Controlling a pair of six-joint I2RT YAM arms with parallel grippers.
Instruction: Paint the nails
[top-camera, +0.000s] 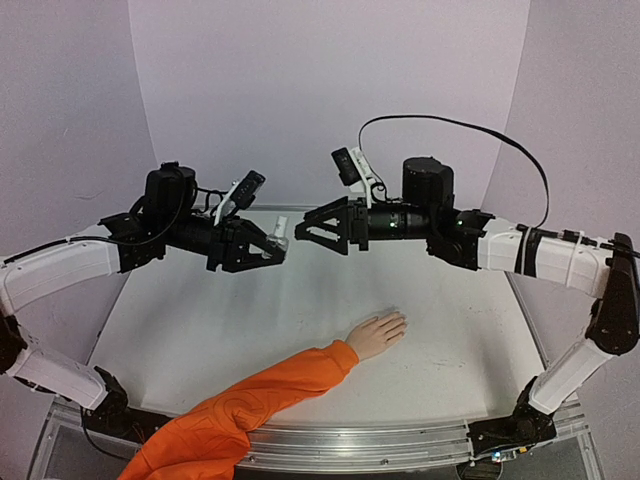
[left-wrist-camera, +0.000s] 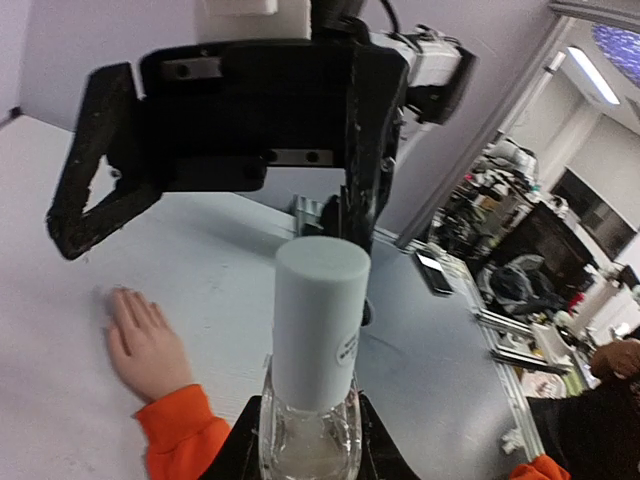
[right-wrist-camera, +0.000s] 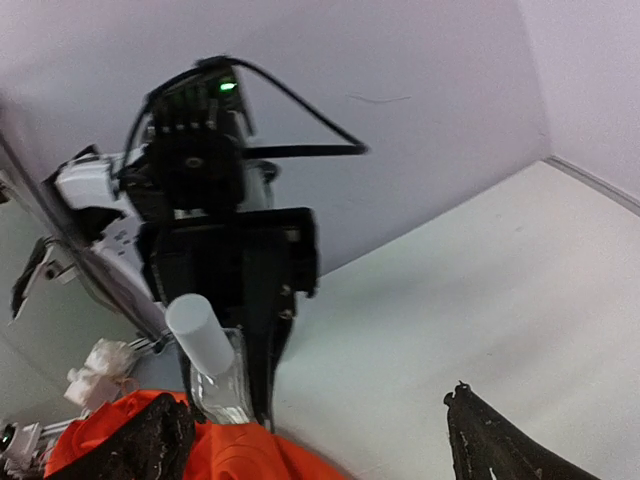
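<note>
The white cap (left-wrist-camera: 318, 320) is still a gap away from my right gripper's fingers. My right gripper needs to move about 7 cm back toward its own base and about 3 cm up before it closes on the cap.
My left gripper (top-camera: 272, 250) is shut on a small clear glass bottle (top-camera: 279, 233) with a white cylindrical cap (left-wrist-camera: 318, 320), held in the air above the table with the cap pointing up. My right gripper (top-camera: 303, 227) faces it, just short of the cap, open with nothing between its fingers (right-wrist-camera: 497, 440). The pale mannequin hand (top-camera: 378, 333) lies flat on the table in an orange sleeve (top-camera: 250, 400). Its nails at the fingertips (top-camera: 400, 318) are too small to make out. The hand (left-wrist-camera: 145, 345) also shows in the left wrist view.
The white table (top-camera: 200, 320) ends in a metal rail (top-camera: 380, 440) at the near edge, which the orange sleeve crosses. Pale walls close in the back and sides. Both arms hang over the table's far half.
</note>
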